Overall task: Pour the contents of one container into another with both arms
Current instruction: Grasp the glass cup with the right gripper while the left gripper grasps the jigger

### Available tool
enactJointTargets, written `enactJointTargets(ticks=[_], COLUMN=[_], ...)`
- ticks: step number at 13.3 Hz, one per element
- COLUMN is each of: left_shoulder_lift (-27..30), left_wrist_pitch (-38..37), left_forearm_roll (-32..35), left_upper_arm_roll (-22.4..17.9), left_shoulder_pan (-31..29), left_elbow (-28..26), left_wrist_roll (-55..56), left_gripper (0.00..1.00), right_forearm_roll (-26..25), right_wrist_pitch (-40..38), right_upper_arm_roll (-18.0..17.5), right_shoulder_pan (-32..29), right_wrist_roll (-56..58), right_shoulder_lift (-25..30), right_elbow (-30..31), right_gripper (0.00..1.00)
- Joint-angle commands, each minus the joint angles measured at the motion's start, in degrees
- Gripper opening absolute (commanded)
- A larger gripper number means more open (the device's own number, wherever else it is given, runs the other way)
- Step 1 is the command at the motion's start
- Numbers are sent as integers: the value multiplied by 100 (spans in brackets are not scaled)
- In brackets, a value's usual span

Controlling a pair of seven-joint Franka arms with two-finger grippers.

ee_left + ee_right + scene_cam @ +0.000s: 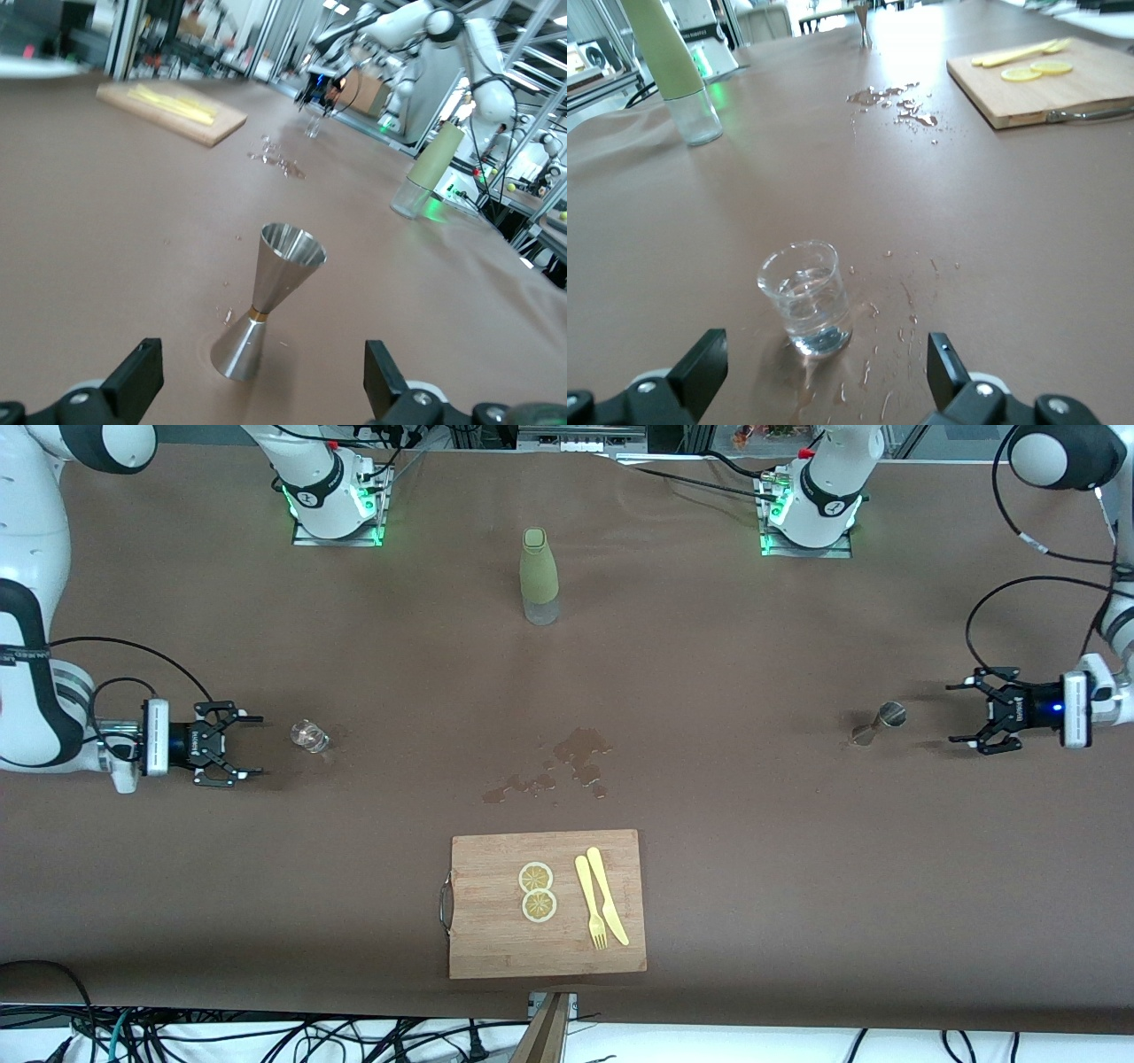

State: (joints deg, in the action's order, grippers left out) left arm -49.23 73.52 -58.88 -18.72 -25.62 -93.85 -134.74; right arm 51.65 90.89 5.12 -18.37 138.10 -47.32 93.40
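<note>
The jigger's wide upper cup should stay free to catch the liquid, so my left gripper needs to grab the jigger's narrow middle next.
The silver hourglass jigger stands upright on the brown table near the left arm's end. My left gripper is open just short of it, fingers apart with nothing between them. The clear shot glass stands upright near the right arm's end, with droplets around its base. My right gripper is open beside the glass, a small gap away, holding nothing.
A tall olive-green bottle stands between the arm bases. A spill of liquid marks the table's middle. Nearer the front camera lies a wooden cutting board with two lemon slices, a yellow knife and a fork.
</note>
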Motion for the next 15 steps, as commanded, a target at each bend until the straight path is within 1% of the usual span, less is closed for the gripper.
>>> enactJointTargets(ticks=[1, 3, 7, 9, 10, 12, 15], left_shoulder_lift=[-489, -658, -886, -939, -983, -992, -1010], left_wrist_pitch=[-319, -469, -444, -435, -435, -426, -426], left_forearm_roll=[-430, -545, -484, -484, -484, -475, -466], left_upper_arm_roll=[17, 96, 464, 570, 571, 571, 580], left_shoulder_pan=[-83, -66, 30, 74, 118, 153, 189], left_elbow=[112, 130, 157, 157, 157, 165, 165], left_wrist_roll=[-1419, -1957, -2319, -2346, -2355, -2364, -2355], left_gripper=[100, 100, 100, 100, 100, 100, 100], right_forearm_roll=[240, 249, 249, 240, 240, 240, 249], right_wrist_pitch=[-89, -98, -203, -212, -230, -352, -449], right_upper_arm_roll=[-63, -186, -336, -362, -362, -362, -362], right_shoulder_pan=[0, 88, 97, 97, 97, 123, 141], right_wrist_roll=[410, 690, 815, 858, 893, 920, 1043], right_shoulder_lift=[-190, -251, -489, -542, -542, -550, -577], right_elbow=[117, 108, 108, 108, 108, 100, 91], right_gripper=[100, 100, 100, 97, 93, 88, 88])
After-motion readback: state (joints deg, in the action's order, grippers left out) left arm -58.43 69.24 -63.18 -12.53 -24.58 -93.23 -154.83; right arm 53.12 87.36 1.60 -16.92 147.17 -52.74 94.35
